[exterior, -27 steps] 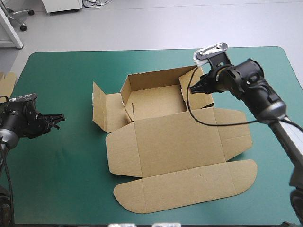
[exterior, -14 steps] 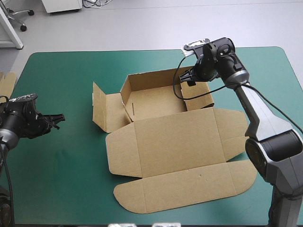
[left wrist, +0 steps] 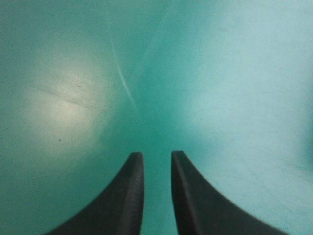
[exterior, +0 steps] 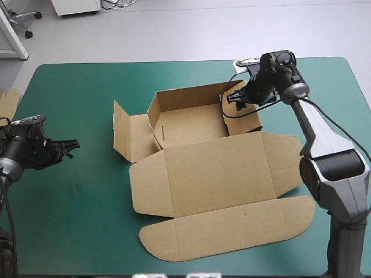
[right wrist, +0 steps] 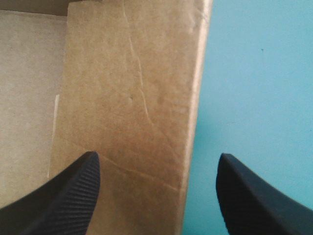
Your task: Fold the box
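The right gripper will next grab the box by its upright side (exterior: 250,113), to hold the box steady for folding the box's splayed flap (exterior: 128,134).
The brown box (exterior: 203,174) lies in the middle of the teal-green table as an open tray with its lid flat toward the near edge. Its back and side walls stand up, and a left flap (exterior: 126,138) is splayed outward. My right gripper (exterior: 235,97) is open at the far end of the tray's right wall (exterior: 242,113). In the right wrist view this gripper (right wrist: 157,156) straddles that wall (right wrist: 132,98), one finger over the tray's inside and one over the cover outside. My left gripper (exterior: 69,147) hovers near the table's left edge, far from the box. In its own view it (left wrist: 155,157) is part open over bare cover.
An edge of more brown board (exterior: 7,103) shows at the table's left edge. Bare teal-green cover (exterior: 75,214) lies left of the box and along the near-left corner. The lid's rounded flap (exterior: 232,229) reaches close to the near edge.
The right arm has turned at the wrist and shifted a little, bringing its gripper down over the far end of the tray's right wall. The left arm and the box have not moved.
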`<state>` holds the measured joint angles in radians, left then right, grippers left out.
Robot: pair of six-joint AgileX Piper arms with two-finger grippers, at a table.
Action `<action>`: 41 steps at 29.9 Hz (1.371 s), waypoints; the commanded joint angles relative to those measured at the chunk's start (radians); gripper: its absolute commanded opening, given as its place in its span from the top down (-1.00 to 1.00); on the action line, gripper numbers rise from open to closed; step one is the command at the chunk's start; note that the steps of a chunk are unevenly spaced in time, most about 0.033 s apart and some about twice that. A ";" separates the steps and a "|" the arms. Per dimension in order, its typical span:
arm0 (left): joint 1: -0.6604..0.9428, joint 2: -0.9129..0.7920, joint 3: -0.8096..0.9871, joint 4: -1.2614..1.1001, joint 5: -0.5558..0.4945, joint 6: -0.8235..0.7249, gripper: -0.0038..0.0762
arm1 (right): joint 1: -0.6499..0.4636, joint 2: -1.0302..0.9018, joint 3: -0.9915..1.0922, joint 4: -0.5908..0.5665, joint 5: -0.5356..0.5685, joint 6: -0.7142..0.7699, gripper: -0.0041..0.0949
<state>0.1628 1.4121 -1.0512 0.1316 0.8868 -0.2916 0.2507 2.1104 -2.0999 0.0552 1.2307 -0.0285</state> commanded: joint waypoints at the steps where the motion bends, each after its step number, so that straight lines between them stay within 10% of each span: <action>1: -0.001 -0.033 -0.026 0.005 -0.026 -0.004 0.54 | -0.002 -0.031 -0.032 0.004 -0.035 -0.019 -0.22; 12: -0.001 -0.033 -0.026 0.005 -0.030 -0.003 0.54 | 0.009 0.032 -0.028 -0.019 -0.038 -0.029 0.07; 21: -0.001 -0.033 -0.026 0.005 -0.030 0.000 0.54 | 0.005 0.032 -0.028 -0.038 -0.033 -0.026 0.99; 41: 0.001 -0.033 -0.026 0.039 -0.070 0.050 0.54 | -0.098 -0.235 -0.021 0.048 -0.021 -0.040 0.98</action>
<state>0.1628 1.4121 -1.0512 0.1346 0.8559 -0.2495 0.1807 1.9948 -2.0913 0.0515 1.2337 -0.0502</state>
